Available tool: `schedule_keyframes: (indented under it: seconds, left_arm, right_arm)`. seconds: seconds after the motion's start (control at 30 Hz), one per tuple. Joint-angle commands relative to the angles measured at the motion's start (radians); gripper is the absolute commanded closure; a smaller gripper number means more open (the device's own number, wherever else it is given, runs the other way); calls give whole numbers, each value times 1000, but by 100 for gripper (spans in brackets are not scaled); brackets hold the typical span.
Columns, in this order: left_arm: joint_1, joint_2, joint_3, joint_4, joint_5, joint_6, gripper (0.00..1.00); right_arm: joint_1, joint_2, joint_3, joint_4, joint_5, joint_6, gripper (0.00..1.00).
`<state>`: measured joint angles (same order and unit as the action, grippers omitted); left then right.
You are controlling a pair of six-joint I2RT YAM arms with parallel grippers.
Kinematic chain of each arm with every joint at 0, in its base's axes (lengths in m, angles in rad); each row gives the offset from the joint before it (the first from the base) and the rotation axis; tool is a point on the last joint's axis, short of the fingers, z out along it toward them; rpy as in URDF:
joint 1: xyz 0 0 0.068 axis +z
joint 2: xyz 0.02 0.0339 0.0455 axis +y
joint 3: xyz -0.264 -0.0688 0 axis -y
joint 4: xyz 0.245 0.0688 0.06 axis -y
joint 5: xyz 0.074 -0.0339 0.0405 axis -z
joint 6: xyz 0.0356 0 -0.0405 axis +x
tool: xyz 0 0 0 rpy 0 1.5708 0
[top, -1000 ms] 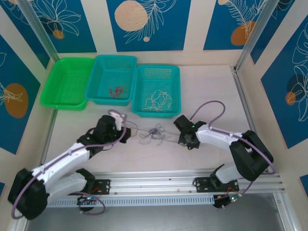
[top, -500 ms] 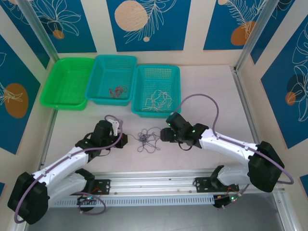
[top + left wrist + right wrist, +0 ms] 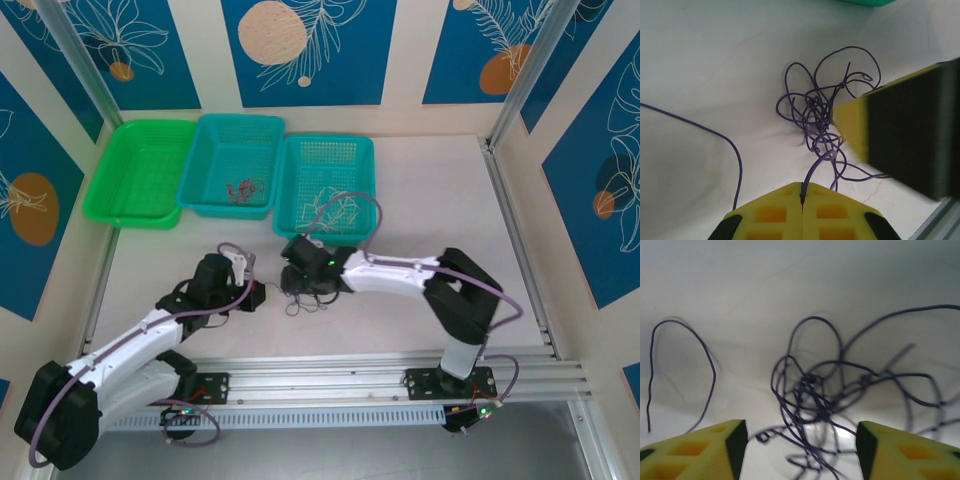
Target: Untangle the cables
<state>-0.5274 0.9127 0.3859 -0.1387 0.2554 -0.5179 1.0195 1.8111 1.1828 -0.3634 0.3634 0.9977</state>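
The right gripper grabs the bunched loops of the snarl [image 3: 297, 297] [image 3: 810, 407] next, so my left gripper's piece of purple cable stays free to be pulled out and untangled.
A snarl of thin purple cables [image 3: 310, 300] lies on the table between the two arms. My left gripper [image 3: 801, 192] is shut on one purple strand that runs up into the knot [image 3: 816, 117]; in the top view it [image 3: 256, 296] sits just left of the snarl. My right gripper [image 3: 800, 450] stands open right over the tangle [image 3: 815, 390], its yellow fingers [image 3: 720, 447] spread either side of the loops and nothing pinched. One of its fingers [image 3: 900, 135] shows at the right of the left wrist view, touching the knot's edge. From above, the right gripper [image 3: 297, 280] hangs over the snarl's far side.
Three baskets line the back: a green one [image 3: 112, 190], a teal one [image 3: 208, 150] holding red cables [image 3: 243, 187], and a teal one [image 3: 362, 190] holding white cables [image 3: 330, 208]. A loose purple strand [image 3: 715, 135] trails left. The metal rail [image 3: 330, 375] runs along the near edge.
My right arm has swung left from the tangle's right side to over it, and its jaws have gone from shut to open. The left gripper has shifted slightly and stays shut on its strand.
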Motion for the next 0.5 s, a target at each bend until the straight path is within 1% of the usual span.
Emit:
schedule_keyframes:
  seconds: [0.0, 0.1, 0.17, 0.27, 0.3, 0.37, 0.4, 0.43, 0.47]
  left_arm:
    - [7, -60, -18, -4, 6, 5, 100]
    - [7, -114, -24, -39, -17, 12, 100]
    - [7, -148, -29, -61, -35, 13, 100]
    - [6, -204, -36, -109, -97, 6, 100]
    - [7, -224, -36, -127, -125, 0, 100]
    - [6, -257, -36, -150, -166, -5, 100]
    - [7, -274, -36, -163, -190, -7, 100]
    - [7, -292, -33, -182, -220, -12, 100]
    - [7, -305, -27, -206, -256, -22, 100]
  right_arm:
    - [24, 84, 107, -142, 135, 115, 34]
    - [43, 176, 180, -245, 234, 138, 35]
    - [43, 215, 199, -273, 226, 139, 41]
    - [41, 218, 173, -261, 209, 162, 51]
    - [38, 212, 157, -260, 211, 171, 55]
    - [26, 193, 119, -243, 208, 182, 68]
    - [12, 179, 91, -226, 199, 192, 79]
    - [-3, 158, 57, -209, 180, 198, 88]
    - [-18, 135, 24, -194, 168, 205, 94]
